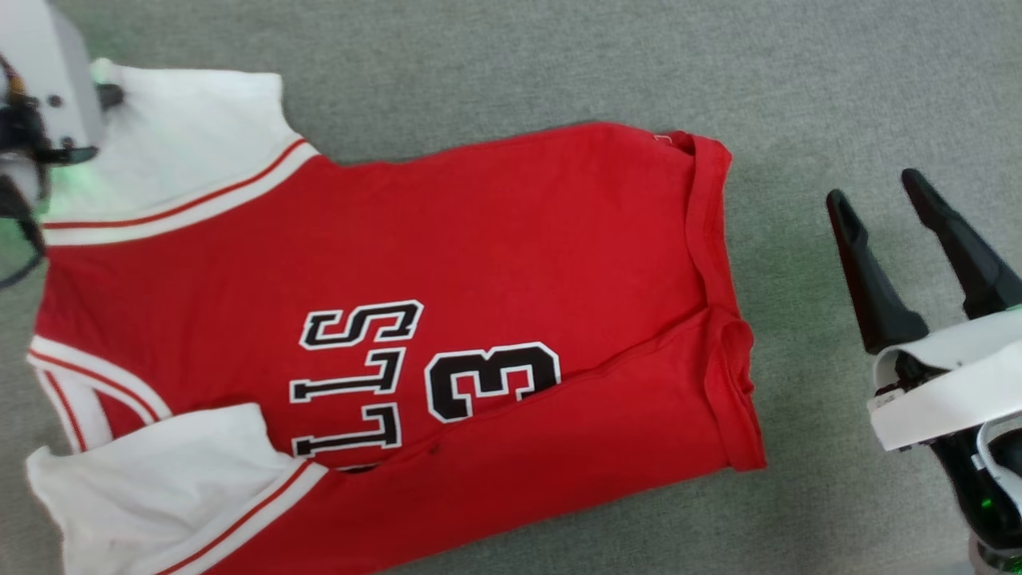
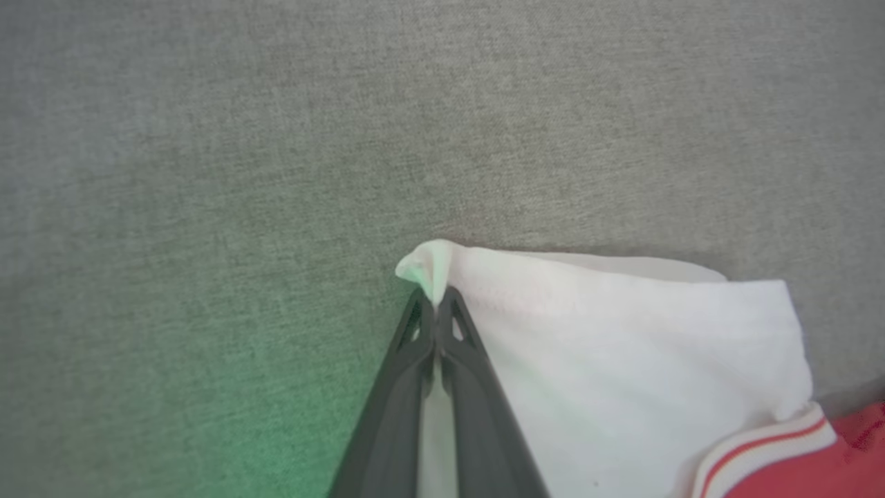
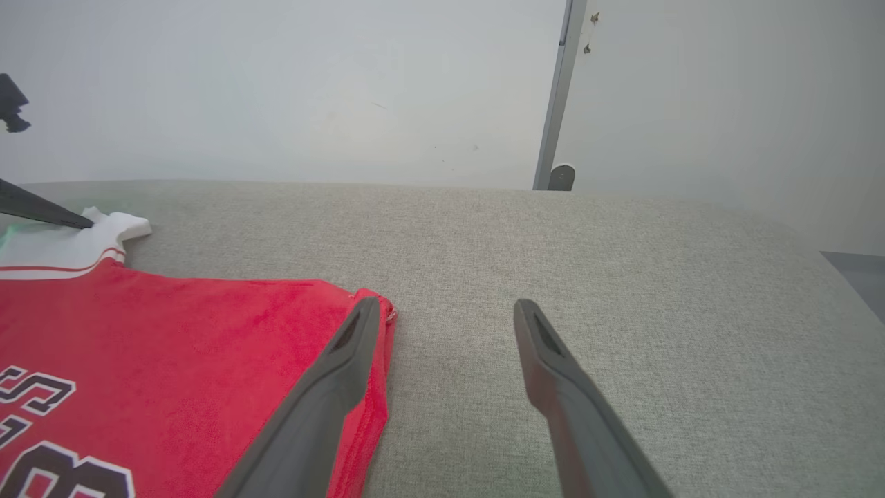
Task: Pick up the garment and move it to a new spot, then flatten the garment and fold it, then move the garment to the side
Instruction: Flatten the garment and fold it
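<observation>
My right gripper grabs the jersey by its red hem corner [image 1: 704, 152] next, to fold the unfolded side over the lettering [image 1: 354, 378].
The garment [image 1: 447, 263], a red jersey with white sleeves and black lettering, lies spread on the grey cloth surface, its hem toward the right. Its near side is folded up over part of the lettering. My left gripper [image 2: 435, 299] is shut on the corner of the far white sleeve [image 2: 622, 360], pinching a small peak of cloth. In the head view that gripper [image 1: 110, 96] sits at the top left, over the same sleeve [image 1: 192, 144]. My right gripper [image 1: 874, 188] stands open just right of the hem, nothing between its fingers. In the right wrist view it [image 3: 446, 311] hovers beside the garment's hem corner [image 3: 373, 304].
The grey fabric surface [image 1: 559, 64] stretches beyond the jersey on the far and right sides. In the right wrist view a pale wall [image 3: 276, 83] and a grey upright post [image 3: 556, 97] stand behind the surface's far edge.
</observation>
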Motion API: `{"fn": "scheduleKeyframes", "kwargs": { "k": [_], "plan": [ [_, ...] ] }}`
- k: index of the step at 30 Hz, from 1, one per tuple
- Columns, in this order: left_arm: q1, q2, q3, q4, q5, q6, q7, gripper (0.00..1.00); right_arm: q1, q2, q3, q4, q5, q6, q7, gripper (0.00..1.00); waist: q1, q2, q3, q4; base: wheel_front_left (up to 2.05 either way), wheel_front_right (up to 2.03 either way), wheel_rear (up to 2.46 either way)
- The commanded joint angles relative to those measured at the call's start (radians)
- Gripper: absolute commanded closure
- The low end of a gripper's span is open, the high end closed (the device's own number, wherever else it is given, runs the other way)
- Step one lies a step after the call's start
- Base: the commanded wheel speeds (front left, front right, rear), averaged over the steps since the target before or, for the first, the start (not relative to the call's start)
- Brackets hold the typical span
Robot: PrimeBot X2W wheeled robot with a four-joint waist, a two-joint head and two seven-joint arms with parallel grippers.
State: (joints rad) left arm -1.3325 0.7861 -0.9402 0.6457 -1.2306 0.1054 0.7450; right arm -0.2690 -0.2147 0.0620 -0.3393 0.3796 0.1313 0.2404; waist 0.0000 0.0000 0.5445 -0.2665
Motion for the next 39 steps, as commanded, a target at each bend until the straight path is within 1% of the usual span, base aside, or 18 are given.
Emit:
{"fn": "scheduleKeyframes", "kwargs": {
  "k": [1,3,6,8,9,12,13,17,20,22,23,25,27,28,29,33,36,39],
  "plan": [
    [0.031,-0.031,-0.011,0.004,-0.002,-0.014,-0.012,1.0,-0.015,-0.009,-0.009,0.004,0.012,-0.001,0.022,0.0,0.0,0.0,-0.022,0.021,0.0,0.0,0.0],
    [0.035,-0.042,-0.011,0.008,-0.001,-0.019,-0.026,1.0,-0.026,-0.021,-0.01,0.007,0.011,-0.001,0.051,0.0,0.0,0.0,-0.039,0.036,0.0,0.0,0.0],
    [0.038,-0.061,-0.014,0.019,0.003,-0.028,-0.042,1.0,-0.041,-0.045,-0.01,0.021,0.025,-0.001,0.125,0.0,0.0,0.0,-0.067,0.064,0.0,0.0,0.0],
    [0.036,-0.081,-0.021,0.023,0.011,-0.039,-0.05,1.0,-0.054,-0.058,-0.01,0.04,0.042,-0.001,0.191,0.0,0.0,0.0,-0.085,0.086,0.0,0.0,0.0],
    [0.034,-0.092,-0.024,0.027,0.012,-0.041,-0.052,1.0,-0.065,-0.078,-0.005,0.045,0.042,-0.001,0.228,0.0,0.0,0.0,-0.091,0.098,0.0,0.0,0.0],
    [0.019,-0.125,-0.032,0.034,0.018,-0.054,-0.059,1.0,-0.096,-0.108,-0.004,0.075,0.067,-0.001,0.341,0.0,0.0,0.0,-0.103,0.135,0.0,0.0,0.0],
    [0.013,-0.139,-0.035,0.035,0.022,-0.058,-0.061,1.0,-0.109,-0.121,-0.004,0.086,0.073,-0.001,0.379,0.0,0.0,0.0,-0.102,0.149,0.0,0.0,0.0],
    [-0.023,-0.193,-0.045,0.05,0.031,-0.072,-0.064,1.0,-0.164,-0.14,-0.018,0.144,0.102,-0.001,0.499,0.0,0.0,0.0,-0.081,0.202,0.0,0.0,0.0],
    [-0.052,-0.227,-0.049,0.067,0.039,-0.081,-0.067,1.0,-0.22,-0.13,-0.015,0.202,0.128,-0.001,0.557,0.0,0.0,0.0,-0.056,0.227,0.0,0.0,0.0],
    [-0.072,-0.247,-0.052,0.079,0.046,-0.091,-0.072,1.0,-0.256,-0.14,-0.001,0.249,0.121,-0.001,0.588,0.0,0.0,0.0,-0.038,0.238,0.0,0.0,0.0],
    [-0.072,-0.247,-0.052,0.079,0.046,-0.091,-0.072,1.0,-0.256,-0.14,-0.001,0.249,0.121,-0.001,0.588,0.0,0.0,0.0,-0.038,0.238,0.0,0.0,0.0],
    [-0.085,-0.262,-0.053,0.095,0.048,-0.1,-0.076,1.0,-0.291,-0.116,0.005,0.308,0.139,-0.001,0.622,0.0,0.0,0.0,-0.025,0.243,0.0,0.0,0.0],
    [-0.094,-0.27,-0.053,0.115,0.05,-0.109,-0.083,1.0,-0.328,-0.118,0.019,0.364,0.136,-0.001,0.664,0.0,0.0,0.0,-0.015,0.246,0.0,0.0,0.0],
    [-0.1,-0.275,-0.052,0.126,0.049,-0.116,-0.085,1.0,-0.344,-0.117,0.024,0.396,0.136,-0.001,0.687,0.41,0.0,0.0,-0.013,0.248,0.0,0.0,0.0],
    [-0.103,-0.28,-0.053,0.136,0.05,-0.12,-0.088,1.0,-0.354,-0.109,0.029,0.426,0.143,-0.001,0.71,1.0,0.0,0.0,-0.011,0.249,0.0,0.0,0.0],
    [-0.099,-0.295,-0.052,0.174,0.048,-0.138,-0.105,1.0,-0.39,-0.112,0.065,0.483,0.153,-0.001,0.769,1.0,0.0,0.0,-0.017,0.254,0.0,0.0,0.0],
    [-0.096,-0.305,-0.053,0.202,0.047,-0.151,-0.117,1.0,-0.414,-0.122,0.071,0.498,0.163,-0.001,0.772,1.0,0.0,0.0,-0.035,0.26,0.0,0.0,0.0],
    [-0.1,-0.314,-0.052,0.224,0.05,-0.162,-0.138,1.0,-0.432,-0.137,0.075,0.498,0.169,-0.001,0.743,1.0,0.0,0.0,-0.062,0.268,0.0,0.0,0.0]
  ]
}}
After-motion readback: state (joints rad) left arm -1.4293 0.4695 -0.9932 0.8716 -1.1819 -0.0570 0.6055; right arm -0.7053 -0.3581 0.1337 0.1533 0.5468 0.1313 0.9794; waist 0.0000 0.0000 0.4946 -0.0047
